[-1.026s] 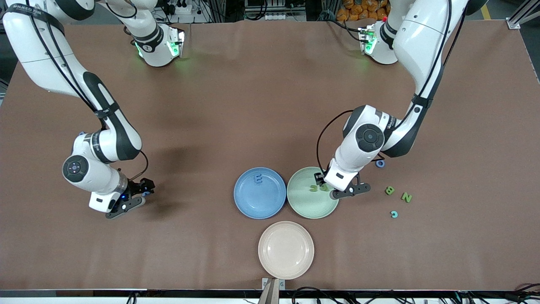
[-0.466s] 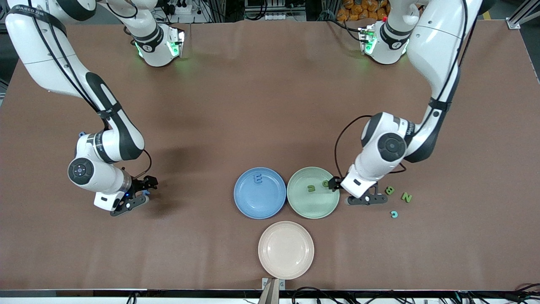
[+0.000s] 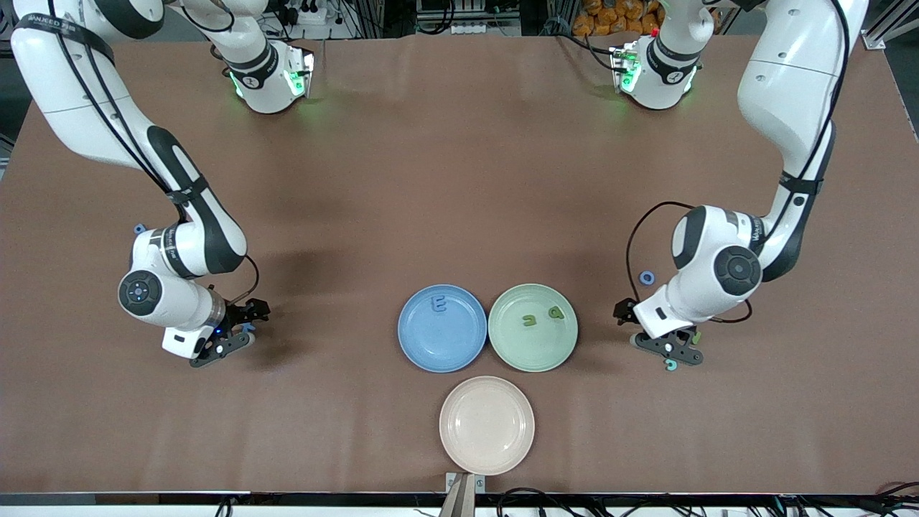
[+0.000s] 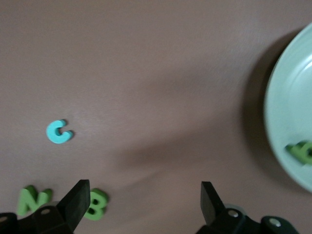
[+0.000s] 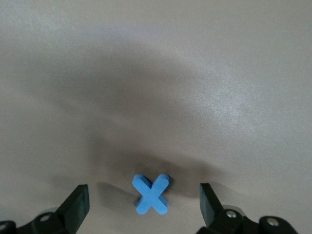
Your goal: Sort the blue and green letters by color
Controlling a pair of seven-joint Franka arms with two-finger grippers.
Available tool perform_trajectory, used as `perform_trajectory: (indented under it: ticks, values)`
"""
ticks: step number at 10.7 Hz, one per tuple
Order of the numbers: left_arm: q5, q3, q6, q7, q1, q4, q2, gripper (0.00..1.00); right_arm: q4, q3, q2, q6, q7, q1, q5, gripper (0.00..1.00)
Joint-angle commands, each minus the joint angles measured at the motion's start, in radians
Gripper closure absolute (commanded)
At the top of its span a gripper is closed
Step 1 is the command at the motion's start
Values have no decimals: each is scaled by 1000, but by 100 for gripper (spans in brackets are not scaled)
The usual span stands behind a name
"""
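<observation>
The right gripper is ready to close on the blue X (image 3: 249, 327) (image 5: 151, 194): its fingers reach down to the table, so they would hold the blue X between them if they closed now.
My left gripper (image 3: 652, 334) hangs open and empty over the loose letters toward the left arm's end of the table. In its wrist view a green B (image 4: 95, 204) lies by one finger, with a green N (image 4: 33, 201) and a light blue C (image 4: 59, 131) close by. The green plate (image 3: 533, 352) holds two green letters (image 3: 530, 321) (image 3: 555, 312). A blue E (image 3: 439, 304) lies in the blue plate (image 3: 442, 348). My right gripper (image 5: 144, 204) is open low over the table, with a blue X (image 5: 152, 194) lying free between its fingers.
A pale pink plate (image 3: 487, 425) sits nearer the front camera than the two coloured plates. A blue ring-shaped letter (image 3: 647, 277) lies on the table beside the left arm's wrist. The brown table stretches wide between the two arms.
My left gripper opened over the green plate, left a green letter there, and swung away to the loose letters. The right gripper shifted only slightly.
</observation>
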Motion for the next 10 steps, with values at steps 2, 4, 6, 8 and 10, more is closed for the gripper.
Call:
perform_trajectory:
  ticks: [2,4,6,8,10]
  values:
    - [17,-14,-8,373,96,-55,-26,0,15,9,18,5,13,-13,-16,0]
    - [17,-14,-8,502,133,-69,-26,0,9,9,19,23,7,-21,-16,41]
    - [17,-14,-5,521,139,-86,-25,0,-26,11,19,70,5,-35,-19,100]
    - [17,-14,5,519,136,-97,-19,0,-28,11,19,72,7,-42,-18,100]
    - [17,-14,68,519,133,-127,-13,0,-28,11,18,70,16,-39,-16,100]
